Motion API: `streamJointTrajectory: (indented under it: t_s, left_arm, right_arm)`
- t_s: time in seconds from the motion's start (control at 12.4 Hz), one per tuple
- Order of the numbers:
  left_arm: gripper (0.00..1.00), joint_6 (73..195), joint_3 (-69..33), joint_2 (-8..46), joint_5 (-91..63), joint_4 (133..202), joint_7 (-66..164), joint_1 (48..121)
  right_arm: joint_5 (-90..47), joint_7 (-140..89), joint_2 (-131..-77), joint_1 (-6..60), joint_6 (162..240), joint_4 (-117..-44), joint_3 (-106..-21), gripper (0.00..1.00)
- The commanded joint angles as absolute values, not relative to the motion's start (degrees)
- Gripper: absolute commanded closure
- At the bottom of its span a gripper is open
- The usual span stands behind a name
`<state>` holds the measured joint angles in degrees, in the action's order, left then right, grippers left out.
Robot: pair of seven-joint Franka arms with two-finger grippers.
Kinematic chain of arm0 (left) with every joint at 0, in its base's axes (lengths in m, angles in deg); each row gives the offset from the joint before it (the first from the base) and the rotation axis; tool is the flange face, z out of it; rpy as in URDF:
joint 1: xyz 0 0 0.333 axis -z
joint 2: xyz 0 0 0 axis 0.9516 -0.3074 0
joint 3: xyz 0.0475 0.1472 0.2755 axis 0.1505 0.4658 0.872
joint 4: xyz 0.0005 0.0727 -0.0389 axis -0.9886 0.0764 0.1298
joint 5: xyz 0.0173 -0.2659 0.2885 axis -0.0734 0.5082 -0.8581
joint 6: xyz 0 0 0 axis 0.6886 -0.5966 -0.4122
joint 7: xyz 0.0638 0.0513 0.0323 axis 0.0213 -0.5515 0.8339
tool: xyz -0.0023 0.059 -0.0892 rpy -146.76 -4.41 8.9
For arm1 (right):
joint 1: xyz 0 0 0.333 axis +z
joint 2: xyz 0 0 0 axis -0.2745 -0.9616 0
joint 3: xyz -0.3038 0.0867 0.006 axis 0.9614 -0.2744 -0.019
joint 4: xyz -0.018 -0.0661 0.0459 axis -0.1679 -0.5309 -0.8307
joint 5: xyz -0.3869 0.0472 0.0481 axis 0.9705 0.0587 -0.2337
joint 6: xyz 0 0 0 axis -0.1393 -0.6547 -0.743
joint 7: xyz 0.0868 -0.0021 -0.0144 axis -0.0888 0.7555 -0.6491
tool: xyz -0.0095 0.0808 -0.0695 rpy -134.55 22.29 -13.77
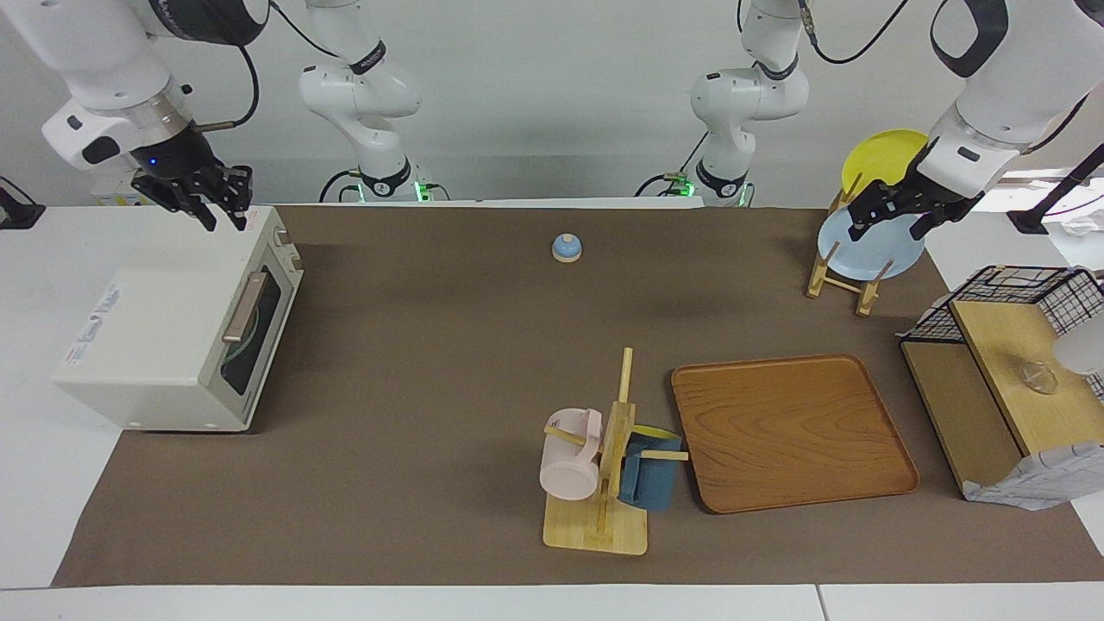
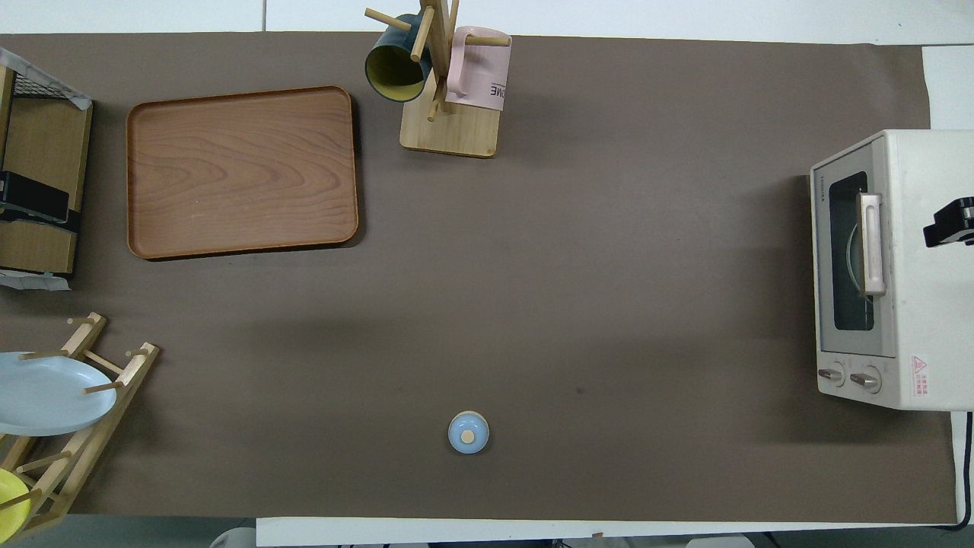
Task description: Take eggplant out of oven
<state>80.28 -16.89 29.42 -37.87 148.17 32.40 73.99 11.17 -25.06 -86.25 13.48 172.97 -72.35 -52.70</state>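
Note:
I need to grip the glass door (image 2: 847,260) by its bar handle (image 2: 872,243) with my right gripper next, to open the oven and get to the eggplant.
The cream-white oven (image 1: 155,345) stands at the right arm's end of the table, and it also shows in the overhead view (image 2: 913,266). Its dark glass door (image 1: 252,332) is shut, with the tan bar handle (image 2: 872,243) across it. A curved plate rim shows faintly through the glass. The eggplant is hidden. My right gripper (image 1: 222,216) hangs partly closed and empty over the middle of the oven's top; a dark part of the right gripper (image 2: 951,221) shows overhead. My left gripper (image 1: 891,226) is open and empty over the wooden shelf (image 1: 841,276) and waits there.
A light blue plate (image 1: 871,246) and a yellow plate (image 1: 880,155) stand in the rack. A wooden tray (image 1: 789,431), a mug tree (image 1: 608,483) with a pink mug and a blue mug, a small blue bell (image 1: 567,248), and a wooden shelf with a wire basket (image 1: 1018,379) also stand on the mat.

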Motion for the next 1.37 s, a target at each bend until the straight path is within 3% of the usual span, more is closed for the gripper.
streamJointTrajectory:
  t_s: [0.0,0.24,0.88,1.29]
  left_arm:
    - [0.00,79.46,-16.60,30.19,-38.49,148.67,31.92,74.21]
    - [0.00,79.46,-16.60,30.19,-38.49,148.67,31.92,74.12]
    - [0.00,79.46,-16.60,30.19,-38.49,148.67,31.92,74.12]
    - [0.00,79.37,-16.60,30.19,-38.49,148.67,31.92,74.12]
  right_arm:
    - [10.61,-26.03,-85.74,13.12,181.48,-81.43,-52.93,0.92]
    - [14.36,-26.12,-90.57,13.12,186.78,-82.86,-52.84,1.00]
    - [20.37,-25.69,-94.18,13.73,189.94,-84.80,-53.28,1.00]
    - [14.59,-17.25,-104.36,21.02,200.91,-84.80,-53.54,1.00]
